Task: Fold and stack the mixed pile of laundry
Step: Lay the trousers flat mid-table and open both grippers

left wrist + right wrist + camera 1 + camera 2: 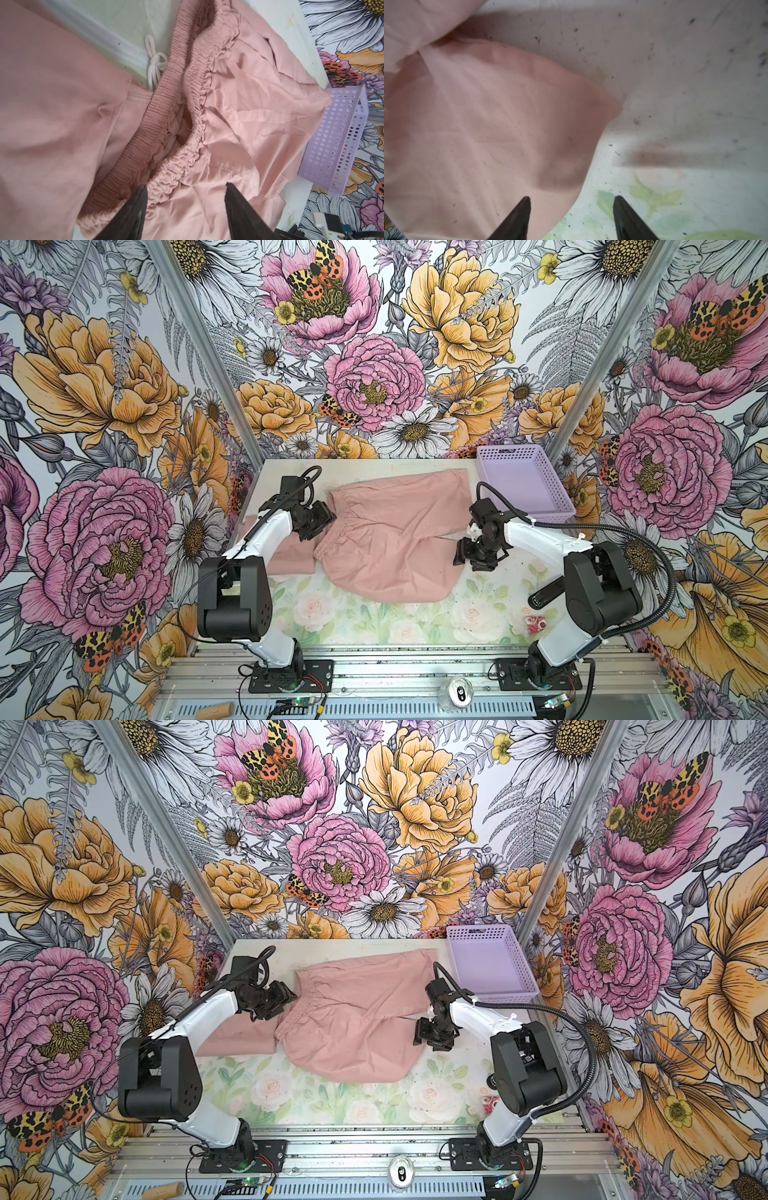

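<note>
I will pull the shorts leg [500, 124] straight for folding next, my right gripper grabbing its edge opposite the gathered waistband.
The mixed laundry pile [390, 539] is two dusty-pink garments on the table. The shorts [353, 1019] lie spread out in both top views, their gathered waistband [199, 99] towards the left. A white drawstring [154, 62] shows beside the waistband. A second pink garment [291, 556] lies flat partly under the shorts' left side. My left gripper [186, 187] hangs open over the waistband end, with fabric below it but nothing pinched. My right gripper [572, 198] is open above the right edge of a shorts leg [500, 124], one fingertip over cloth and one over bare table.
A lavender perforated basket [523, 481] stands at the back right corner, with nothing in it. Near the right arm's base lie a black object [544, 593] and a small red-and-white item [536, 624]. A drinks can [457, 691] sits on the front rail.
</note>
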{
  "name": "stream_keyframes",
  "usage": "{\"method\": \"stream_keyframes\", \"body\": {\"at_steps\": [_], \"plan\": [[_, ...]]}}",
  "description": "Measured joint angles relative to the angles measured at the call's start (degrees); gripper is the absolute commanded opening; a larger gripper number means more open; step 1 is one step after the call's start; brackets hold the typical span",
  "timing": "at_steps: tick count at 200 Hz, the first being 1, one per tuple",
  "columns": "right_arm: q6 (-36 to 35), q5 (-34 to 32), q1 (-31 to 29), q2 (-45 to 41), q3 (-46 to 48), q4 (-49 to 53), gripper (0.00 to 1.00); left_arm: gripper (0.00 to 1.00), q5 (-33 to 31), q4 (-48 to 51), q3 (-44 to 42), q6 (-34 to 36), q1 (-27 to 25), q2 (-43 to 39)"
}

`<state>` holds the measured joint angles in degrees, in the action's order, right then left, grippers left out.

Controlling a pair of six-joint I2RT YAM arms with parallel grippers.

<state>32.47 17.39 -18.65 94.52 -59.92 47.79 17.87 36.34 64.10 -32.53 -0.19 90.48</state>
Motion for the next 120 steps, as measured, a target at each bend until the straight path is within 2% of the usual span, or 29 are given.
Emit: {"method": "stream_keyframes", "body": {"at_steps": [7,12,25,34,39,67,96,120], "plan": [[0.72,0.2,-0.68,0.11,0.52,-1.27,0.64,0.61,-0.2,0.26,-0.94,0.15,0.0,-0.94],[1.2,0.37,-1.09,0.17,0.74,-2.23,0.58,0.61,-0.35,0.52,-1.64,0.24,0.0,-1.53],[2.23,0.92,-2.05,0.48,0.96,-5.2,0.34,0.61,-0.7,1.31,-3.58,0.63,0.0,-2.78],[3.37,1.38,-2.6,0.79,1.03,-7.15,0.08,0.6,-0.85,1.99,-4.79,1.03,0.0,-3.45],[3.48,1.6,-2.78,0.81,1.27,-8.02,0.0,0.6,-1.01,2.47,-5.33,1.11,0.0,-3.82],[4.33,1.51,-2.16,-2.45,4.02,-7.45,0.0,0.58,-2.19,4.79,-7.26,1.84,-0.02,-6.47],[3.87,1.55,1.64,-13.99,4.42,0.5,0.0,0.57,-3.39,6.75,-7.63,3.15,-0.28,-9.68],[3.37,1.55,5.42,-20.74,0.24,7.56,0.0,0.57,-3.69,7.52,-8.22,4.7,-1.88,-10.36]]}}
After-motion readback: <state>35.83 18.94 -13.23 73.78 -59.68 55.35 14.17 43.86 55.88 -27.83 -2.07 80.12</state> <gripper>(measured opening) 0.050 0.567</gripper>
